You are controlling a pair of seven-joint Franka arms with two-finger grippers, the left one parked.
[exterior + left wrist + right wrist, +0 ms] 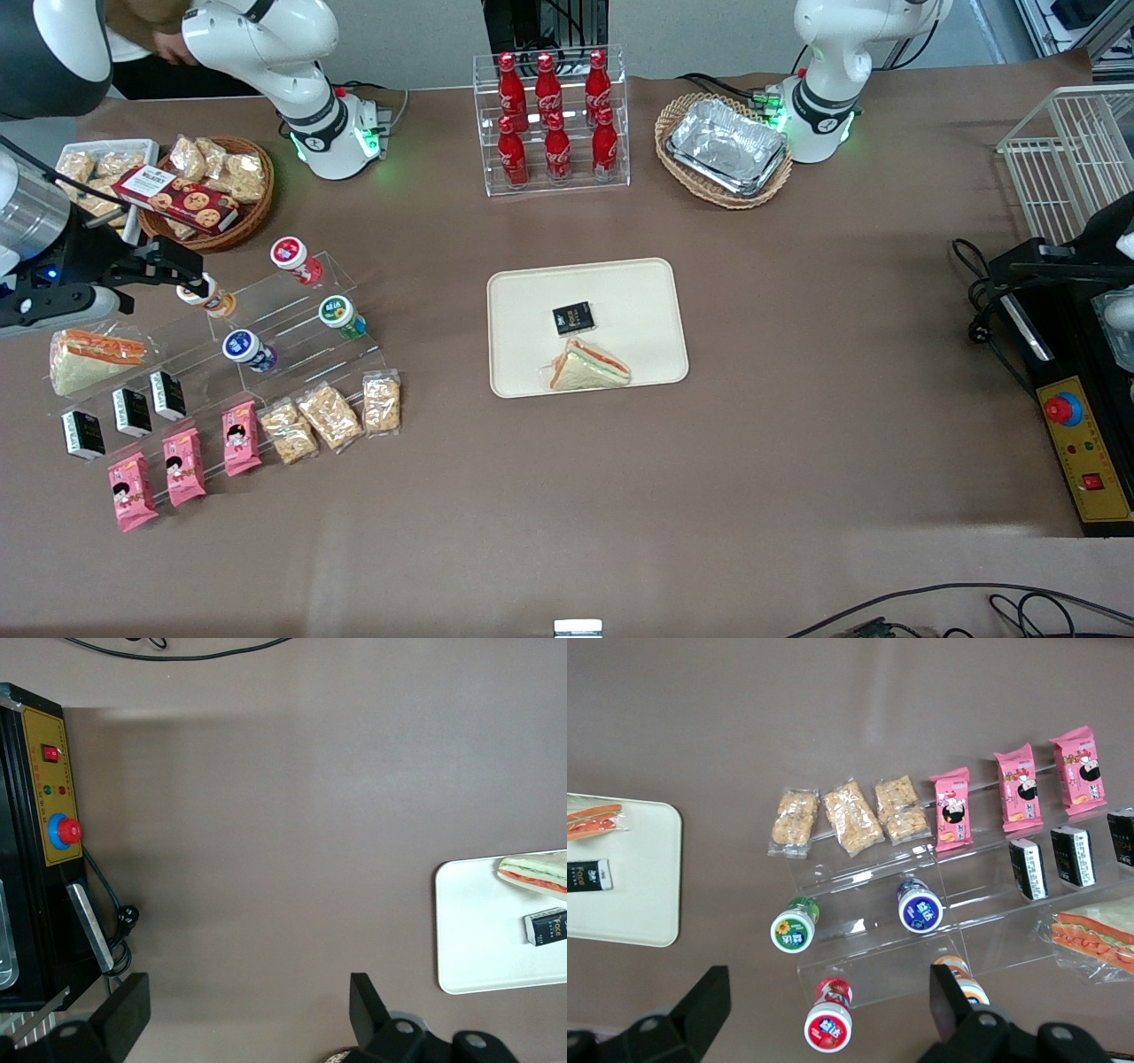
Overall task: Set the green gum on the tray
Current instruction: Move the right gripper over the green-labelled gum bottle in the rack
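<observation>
My right gripper grabs the green gum bottle by its white lid [335, 309] [790, 932] next, to place it on the tray.
The green gum [341, 316] is a small green bottle with a white lid. It lies on a clear stepped stand [292, 323] toward the working arm's end of the table, and it shows in the right wrist view [795, 927]. The cream tray [532, 301] lies at the table's middle and holds a sandwich [589, 366] and a black packet [573, 318]. Its corner shows in the right wrist view [629, 895]. My right gripper [182, 270] hangs above the stand's end, open and empty [830, 1010], apart from the green gum.
Red [295, 260], orange [213, 299] and blue [250, 349] gum bottles share the stand. Snack packets [328, 416] and pink packs [182, 465] lie nearer the camera. A cola rack [551, 120], a foil-tray basket [726, 149] and a snack basket [208, 190] stand farther away.
</observation>
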